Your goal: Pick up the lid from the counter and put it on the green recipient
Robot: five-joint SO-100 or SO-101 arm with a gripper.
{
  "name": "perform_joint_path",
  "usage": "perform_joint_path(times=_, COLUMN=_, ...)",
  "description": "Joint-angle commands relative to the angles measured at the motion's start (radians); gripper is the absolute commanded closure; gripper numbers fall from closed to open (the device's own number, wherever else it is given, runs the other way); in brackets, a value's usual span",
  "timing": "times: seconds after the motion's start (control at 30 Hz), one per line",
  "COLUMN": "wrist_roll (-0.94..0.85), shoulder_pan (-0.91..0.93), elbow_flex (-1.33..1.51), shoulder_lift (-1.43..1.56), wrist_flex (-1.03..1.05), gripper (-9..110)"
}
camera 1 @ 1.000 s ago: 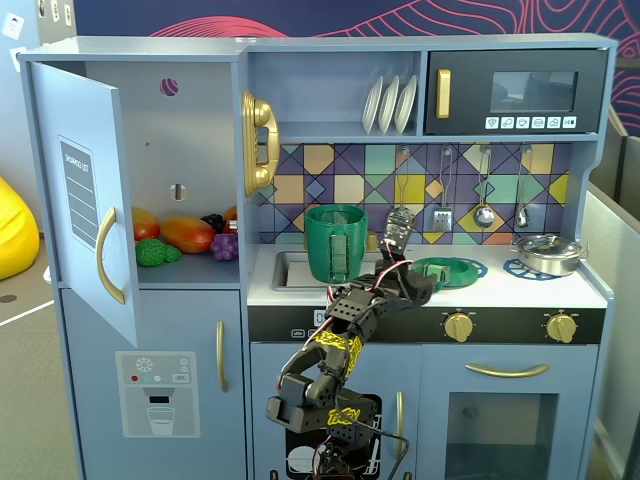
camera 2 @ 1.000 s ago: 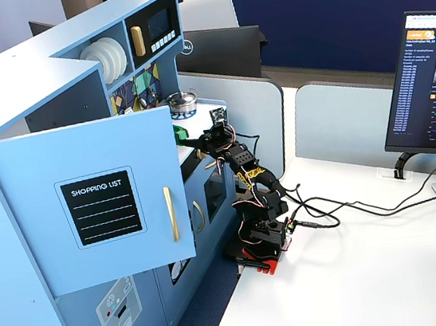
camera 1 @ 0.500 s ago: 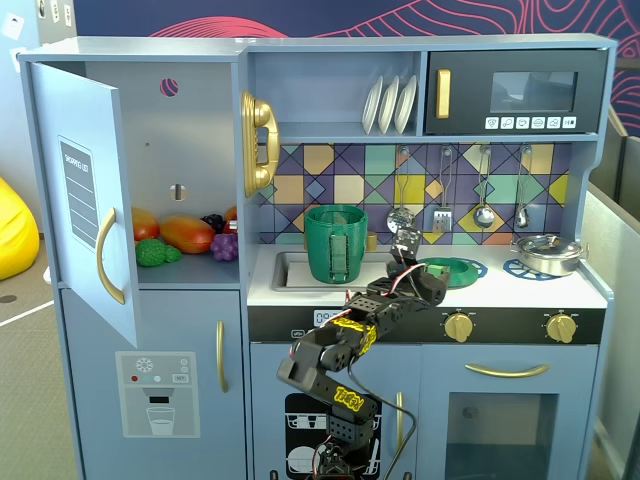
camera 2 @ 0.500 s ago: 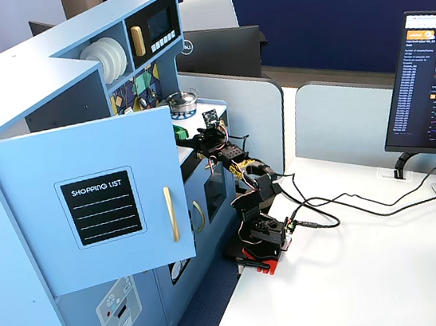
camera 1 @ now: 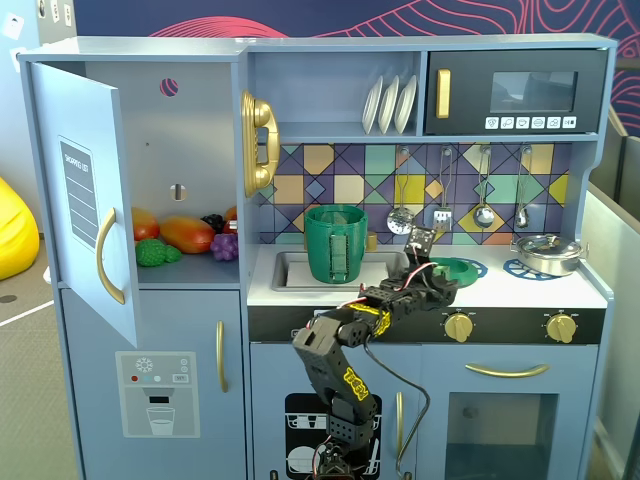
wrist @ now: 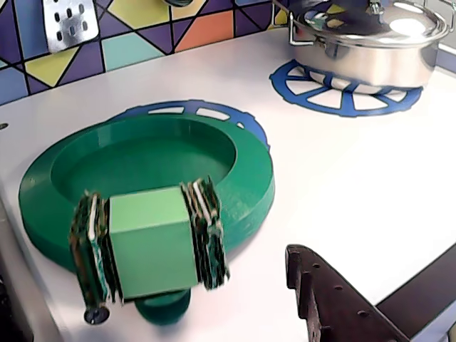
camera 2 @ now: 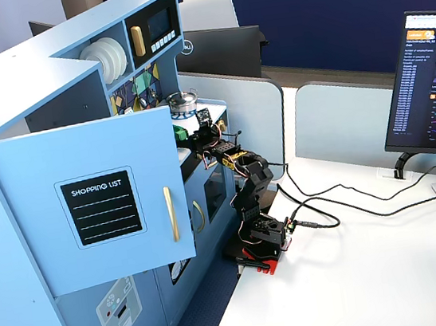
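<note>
The lid needs to be set on the green recipient (camera 1: 336,243), so my gripper needs to grab the lid by its light-green squarish knob (camera 1: 451,264) next.
The dark-green lid (wrist: 242,185) lies flat on a blue burner ring (wrist: 214,112) on the white counter; it also shows in a fixed view (camera 1: 458,268). Its light-green squarish knob (wrist: 149,242), with dark striped sides, is close to the wrist camera at the lid's near edge. My gripper (camera 1: 432,262) hovers right over the lid's near edge, jaws apart and empty. Only one dark finger (wrist: 324,296) shows in the wrist view, right of the knob and clear of it. The tall green recipient (camera 1: 336,243) stands in the sink to the left, its strap handle facing front.
A shiny silver pot (camera 1: 548,253) with its lid sits on the right burner ring (wrist: 342,96). Utensils hang on the tiled back wall (camera 1: 440,180). The cupboard door (camera 1: 85,190) at left stands open, with toy food (camera 1: 185,235) inside.
</note>
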Motion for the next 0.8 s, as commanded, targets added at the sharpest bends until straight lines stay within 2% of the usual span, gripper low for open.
perform_joint_path(times=0.0, wrist_roll=-0.015, shoulder_pan=-0.021, elbow_flex=-0.117, shoulder_lift=-0.021, wrist_flex=-0.034, gripper=57)
perform_joint_path(times=0.6, wrist_roll=-0.038, shoulder_pan=-0.048, elbow_flex=-0.287, shoulder_lift=-0.209, wrist_flex=-0.034, gripper=65)
perform_joint_path(times=0.67, wrist_roll=-0.051, shoulder_pan=-0.052, elbow_flex=-0.298, shoulder_lift=-0.221, wrist_flex=-0.031, gripper=71)
perform_joint_path(times=0.77, wrist_roll=-0.091, shoulder_pan=-0.066, elbow_flex=-0.302, shoulder_lift=-0.232, wrist_flex=-0.021, gripper=91)
